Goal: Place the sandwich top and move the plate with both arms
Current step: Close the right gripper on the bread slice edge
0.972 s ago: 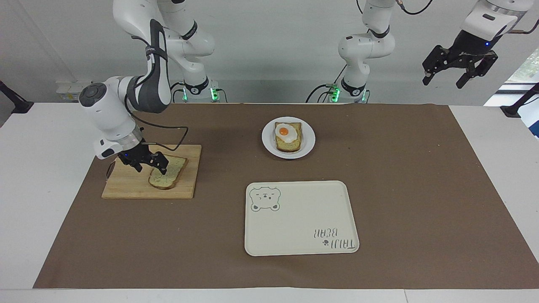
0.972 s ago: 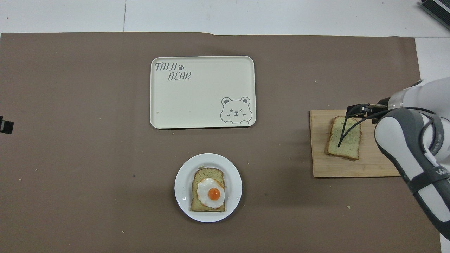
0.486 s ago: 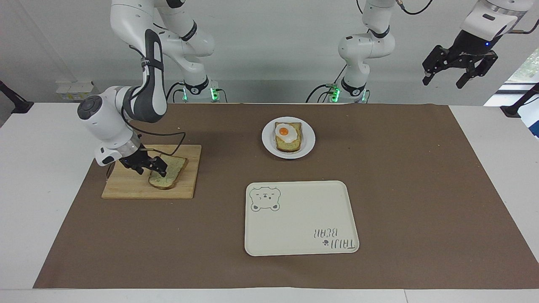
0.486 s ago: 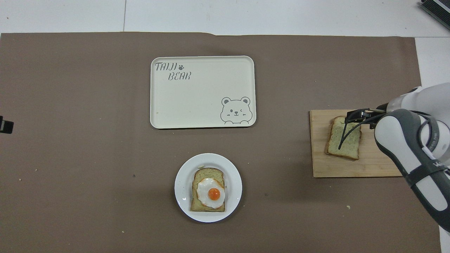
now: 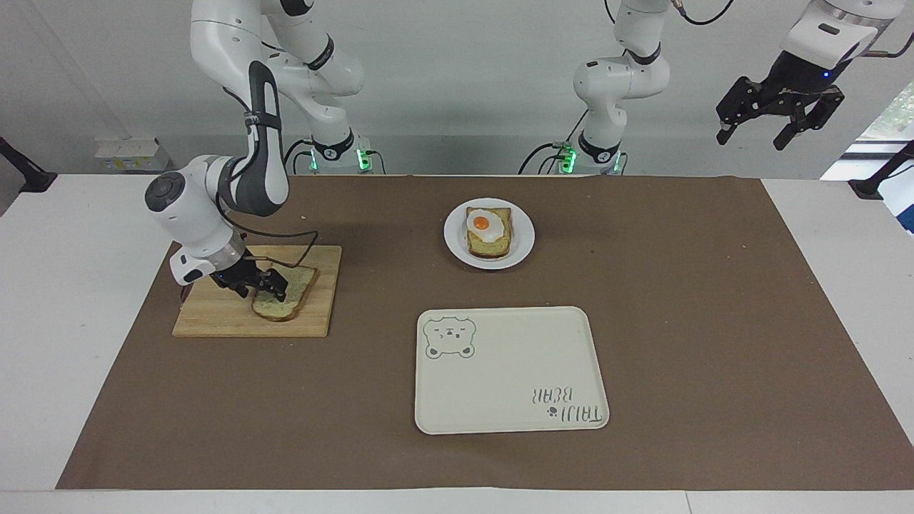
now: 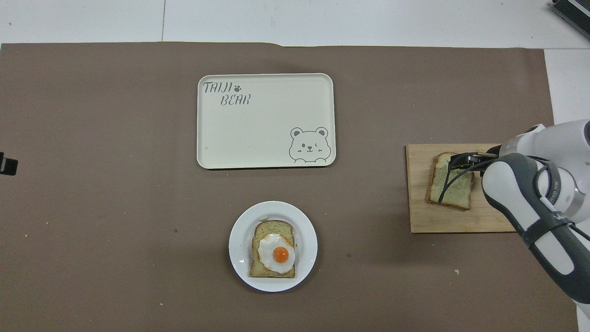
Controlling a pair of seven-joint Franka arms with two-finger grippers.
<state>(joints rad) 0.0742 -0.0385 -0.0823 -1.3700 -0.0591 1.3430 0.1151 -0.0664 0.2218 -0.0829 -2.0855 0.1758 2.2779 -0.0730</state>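
Next, my right gripper will grab the sandwich top by its thin crust edge (image 6: 457, 157), since it lies flat with a broad side (image 6: 458, 188).
The sandwich top (image 5: 291, 301) (image 6: 454, 191), a plain bread slice, lies flat on a wooden cutting board (image 5: 214, 320) (image 6: 456, 221) toward the right arm's end of the table. My right gripper (image 5: 260, 288) (image 6: 461, 160) is down at the slice's edge, open, with its fingers spread over that edge. The small white plate (image 5: 525, 239) (image 6: 239, 244) sits near the robots at mid-table and carries a bread slice with a fried egg (image 5: 483, 224) (image 6: 276, 253). My left gripper (image 5: 777, 125) hangs open high above the left arm's end of the table and holds nothing.
A cream rectangular tray with a bear drawing (image 5: 510, 371) (image 6: 265, 120) lies farther from the robots than the plate. A brown mat (image 5: 714, 321) covers the table. The right arm's cable (image 5: 300, 239) loops over the cutting board.
The right gripper has sunk lower onto the slice's edge while its wrist swung toward mid-table. The slice, the plate and the left arm have not moved.
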